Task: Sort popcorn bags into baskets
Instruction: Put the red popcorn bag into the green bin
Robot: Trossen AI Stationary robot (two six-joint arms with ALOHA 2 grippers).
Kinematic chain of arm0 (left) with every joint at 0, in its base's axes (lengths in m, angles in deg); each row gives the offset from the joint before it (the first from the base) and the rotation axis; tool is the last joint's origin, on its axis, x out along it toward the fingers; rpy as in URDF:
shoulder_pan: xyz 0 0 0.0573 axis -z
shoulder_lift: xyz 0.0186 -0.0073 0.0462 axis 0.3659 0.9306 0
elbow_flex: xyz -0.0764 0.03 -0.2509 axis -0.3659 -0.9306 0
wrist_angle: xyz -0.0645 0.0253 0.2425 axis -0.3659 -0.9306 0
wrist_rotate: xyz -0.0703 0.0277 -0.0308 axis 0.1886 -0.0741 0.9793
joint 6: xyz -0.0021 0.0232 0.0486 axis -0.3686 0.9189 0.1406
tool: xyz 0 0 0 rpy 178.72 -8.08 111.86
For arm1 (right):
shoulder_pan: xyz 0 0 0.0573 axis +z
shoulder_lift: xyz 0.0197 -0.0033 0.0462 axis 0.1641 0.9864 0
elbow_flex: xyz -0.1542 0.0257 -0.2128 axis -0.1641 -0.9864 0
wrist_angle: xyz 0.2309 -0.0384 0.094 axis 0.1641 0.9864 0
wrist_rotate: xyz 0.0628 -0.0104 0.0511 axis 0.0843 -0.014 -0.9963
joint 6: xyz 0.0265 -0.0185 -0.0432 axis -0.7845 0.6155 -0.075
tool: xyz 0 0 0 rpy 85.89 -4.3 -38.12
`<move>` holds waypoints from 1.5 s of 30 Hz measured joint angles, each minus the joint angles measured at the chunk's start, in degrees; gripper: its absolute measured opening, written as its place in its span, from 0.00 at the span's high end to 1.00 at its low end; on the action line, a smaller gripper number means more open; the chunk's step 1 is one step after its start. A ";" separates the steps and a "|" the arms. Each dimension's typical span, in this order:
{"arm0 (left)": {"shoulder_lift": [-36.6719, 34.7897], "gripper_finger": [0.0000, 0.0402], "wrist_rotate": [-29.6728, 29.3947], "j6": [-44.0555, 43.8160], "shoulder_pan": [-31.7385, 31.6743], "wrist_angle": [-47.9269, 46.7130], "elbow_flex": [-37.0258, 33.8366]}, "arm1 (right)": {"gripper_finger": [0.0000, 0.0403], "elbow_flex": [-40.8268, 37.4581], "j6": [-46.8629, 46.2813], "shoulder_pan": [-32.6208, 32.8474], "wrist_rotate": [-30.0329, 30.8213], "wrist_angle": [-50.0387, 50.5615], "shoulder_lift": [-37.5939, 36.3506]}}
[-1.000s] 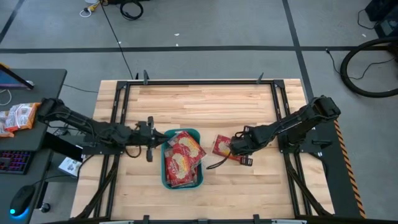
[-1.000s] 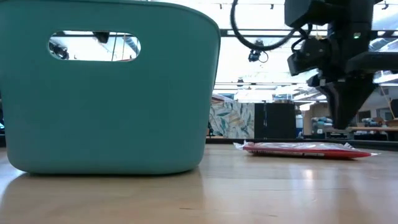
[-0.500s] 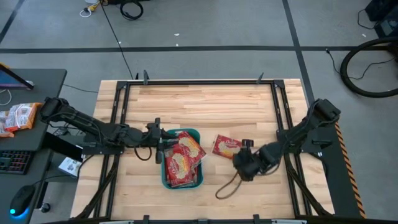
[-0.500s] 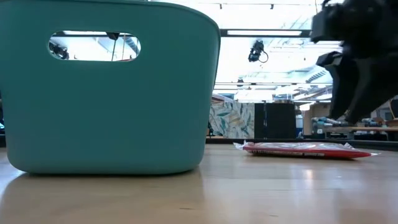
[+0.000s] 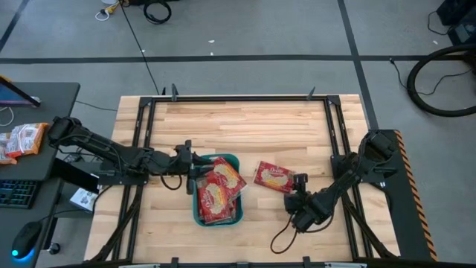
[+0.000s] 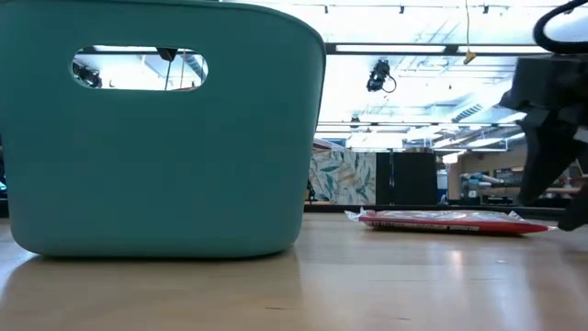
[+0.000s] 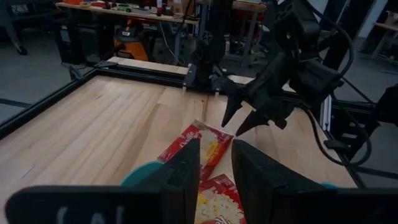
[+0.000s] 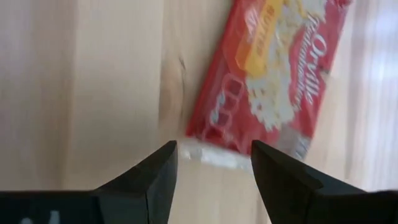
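My right gripper will next grab the popcorn bag by its clear sealed end (image 5: 290, 184) to fill the teal basket (image 5: 198, 212).
The teal basket (image 5: 198, 212) (image 6: 156, 138) stands near the table's front middle with several red popcorn bags (image 5: 217, 190) (image 7: 214, 202) piled inside. One more red popcorn bag (image 5: 272, 176) (image 6: 450, 221) (image 8: 273, 81) lies flat on the wood to the basket's right. My left gripper (image 5: 193, 175) (image 7: 216, 165) hovers level at the basket's left rim, open, with nothing between its fingers. My right gripper (image 5: 297, 195) (image 8: 211, 165) (image 6: 556, 175) slants down just near-side of the lone bag, open, its fingers short of the bag's near edge.
Black frame rails (image 5: 141, 149) run along the table's left and right sides. A cable loop (image 5: 279, 237) trails on the wood by my right arm. A side desk (image 5: 30, 149) at left holds orange-and-white packets. Bare wood (image 5: 238, 126) fills the far half.
My right gripper has swung from above the lone bag toward the table's near edge, sinking and tipping further down, and it has opened. The bag lies flat where it was. My left gripper has slid a little right, up to the basket's left rim.
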 joint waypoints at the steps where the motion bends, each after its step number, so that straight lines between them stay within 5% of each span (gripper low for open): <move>1: 0.00 0.75 0.00 0.00 0.00 0.00 0.00 | 0.48 0.00 -0.70 0.40 0.02 1.05 -0.07; 10: 0.00 0.75 0.01 0.04 0.00 -0.13 0.00 | 0.48 -1.96 -4.31 5.21 5.14 7.35 0.34; 22: 0.00 0.75 1.35 0.00 0.00 -0.43 0.00 | 0.48 -8.59 -3.17 2.52 9.51 4.04 0.85; 38: 0.00 0.75 1.33 0.13 0.00 -0.55 -0.02 | 0.50 -10.60 11.75 -0.63 19.32 -11.40 0.70; 45: 0.00 0.75 1.33 0.13 0.00 -0.63 -0.04 | 0.56 -10.58 17.01 -2.50 17.66 -14.91 0.72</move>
